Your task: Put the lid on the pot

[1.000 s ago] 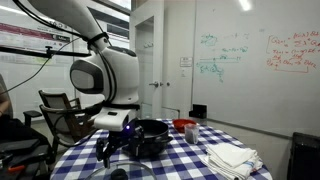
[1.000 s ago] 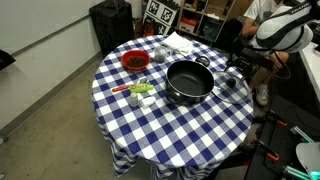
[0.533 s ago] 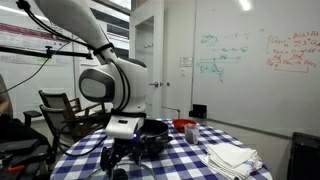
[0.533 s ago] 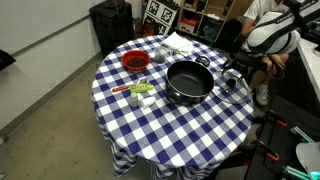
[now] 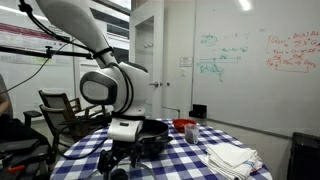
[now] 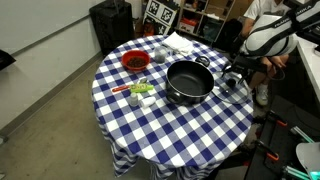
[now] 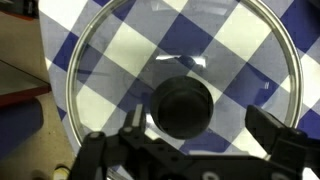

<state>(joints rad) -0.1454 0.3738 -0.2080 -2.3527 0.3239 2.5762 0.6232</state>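
Observation:
My gripper closes on the knob (image 5: 119, 174) (image 7: 182, 107) next, since my fingers reach past the knob's near edge, level with its sides.
The glass lid (image 7: 110, 70) lies flat on the checkered tablecloth and fills the wrist view, its dark knob (image 7: 182, 107) in the middle. My gripper (image 7: 200, 130) is open just above it, one finger on each side of the knob and not touching it. In an exterior view the lid (image 6: 236, 90) lies at the table's edge, right beside the black pot (image 6: 189, 81), with my gripper (image 6: 234, 74) over it. The pot (image 5: 155, 128) is open and looks empty. My gripper (image 5: 120, 156) hangs low over the table in front of it.
A red bowl (image 6: 135, 61), folded white cloths (image 6: 180, 43) (image 5: 232, 157) and small items (image 6: 140, 90) share the round table (image 6: 170, 125). A small red container (image 5: 185, 125) stands behind the pot. A chair (image 5: 60, 108) and a person (image 6: 262, 10) are near the table.
The arm has come down towards the lid, bringing my gripper low over the knob. Between half a second ago and now it has come down a little further.

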